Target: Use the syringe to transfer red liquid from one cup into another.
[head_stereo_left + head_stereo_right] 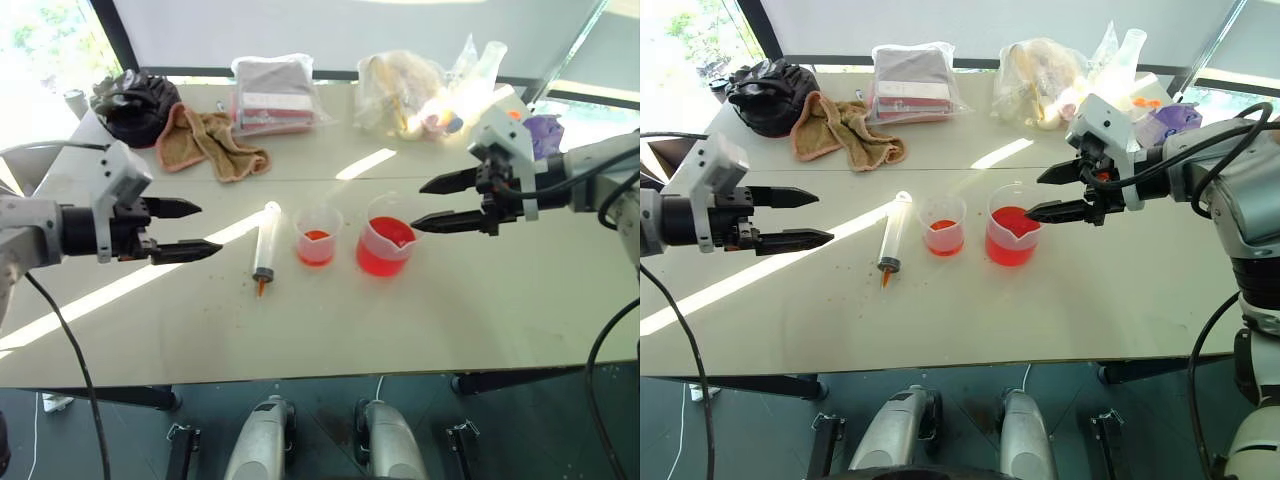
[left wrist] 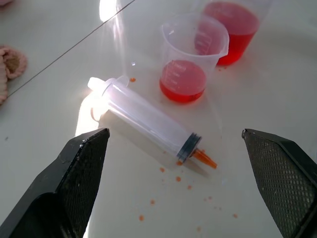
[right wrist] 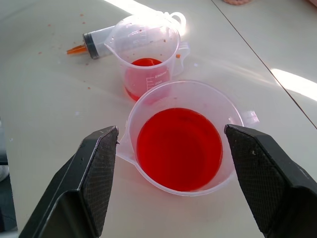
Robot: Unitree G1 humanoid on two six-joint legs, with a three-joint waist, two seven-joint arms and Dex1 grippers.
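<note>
I will next use my left gripper to grab the syringe by its body [image 1: 269,228] beside the syringe's rim, leaving the syringe's plunger [image 1: 272,206] free to draw red liquid.
The clear syringe [image 1: 266,246] lies flat on the white table, its orange tip toward the front edge and the plunger pushed in. Just right of it stands the smaller cup [image 1: 317,237] with a little red liquid [image 1: 316,244]. Beside that stands the larger spouted beaker [image 1: 386,245], about half full of red liquid [image 3: 179,148]. My left gripper [image 1: 190,229] hovers open to the left of the syringe, holding nothing. My right gripper [image 1: 438,203] hovers open just right of and above the beaker, empty too. In the left wrist view the syringe [image 2: 148,119] lies between and beyond the black fingers [image 2: 74,183].
At the back of the table [image 1: 520,310] lie a tan towel [image 1: 205,142], a black bundle [image 1: 135,105], a bagged red-and-white pack [image 1: 275,95] and clear bags of items [image 1: 425,90]. Small red drops [image 2: 178,178] speckle the table around the syringe tip.
</note>
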